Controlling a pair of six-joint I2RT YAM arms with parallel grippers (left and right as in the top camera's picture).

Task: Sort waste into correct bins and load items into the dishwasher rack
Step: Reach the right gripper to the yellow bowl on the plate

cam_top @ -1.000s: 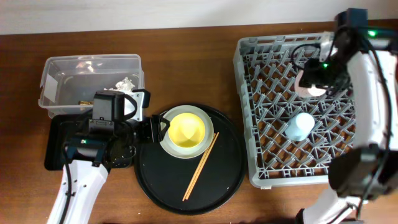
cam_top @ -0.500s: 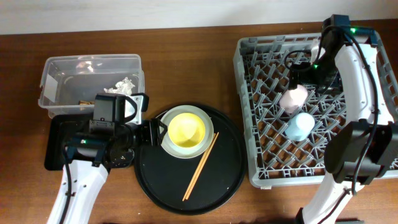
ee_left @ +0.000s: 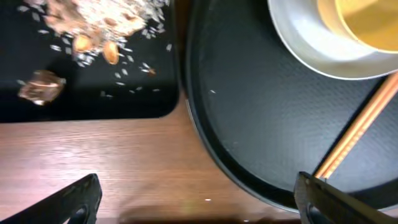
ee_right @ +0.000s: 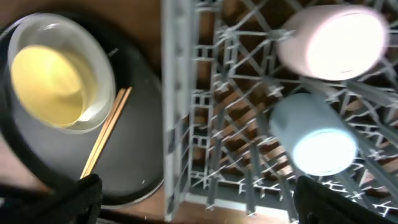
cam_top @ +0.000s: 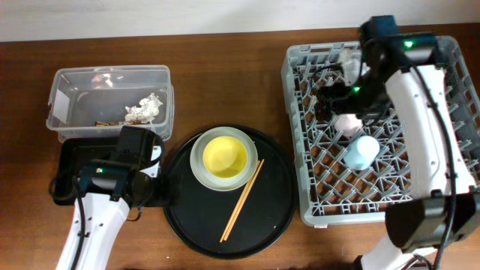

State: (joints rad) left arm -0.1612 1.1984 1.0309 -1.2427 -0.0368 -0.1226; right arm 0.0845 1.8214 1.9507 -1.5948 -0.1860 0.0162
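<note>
I need to grab the yellow bowl by its rim point(cam_top: 245, 157) with my right gripper next. The bowl's body then stays free to stand on edge in the dishwasher rack point(cam_top: 315, 191).
The grey dishwasher rack point(cam_top: 315, 191) holds a pink cup point(ee_right: 333, 37) and a light blue cup point(ee_right: 314, 137) side by side. My right gripper point(ee_right: 199, 208) hovers open over the rack's left part, holding nothing. On the round black tray point(cam_top: 187, 225), a yellow bowl point(cam_top: 225, 156) sits in the grey plate point(cam_top: 201, 174), with two chopsticks point(cam_top: 241, 200) beside it. My left gripper point(ee_left: 199, 208) is open and empty over the table, between the shallow black tray point(ee_left: 93, 106) and the round tray. Food scraps point(ee_left: 93, 22) and a brown wrapper point(ee_left: 40, 87) lie in the shallow tray. White tissue point(cam_top: 145, 111) lies in the clear tub point(cam_top: 67, 79).
The left arm point(cam_top: 97, 217) covers part of the shallow black tray. The right arm point(cam_top: 431, 127) stretches across the rack's right side. The table's back edge meets a pale wall.
My right gripper let go of the pink cup, which now lies in the rack, and moved left. My left gripper drew back from the plate's edge and opened wider.
</note>
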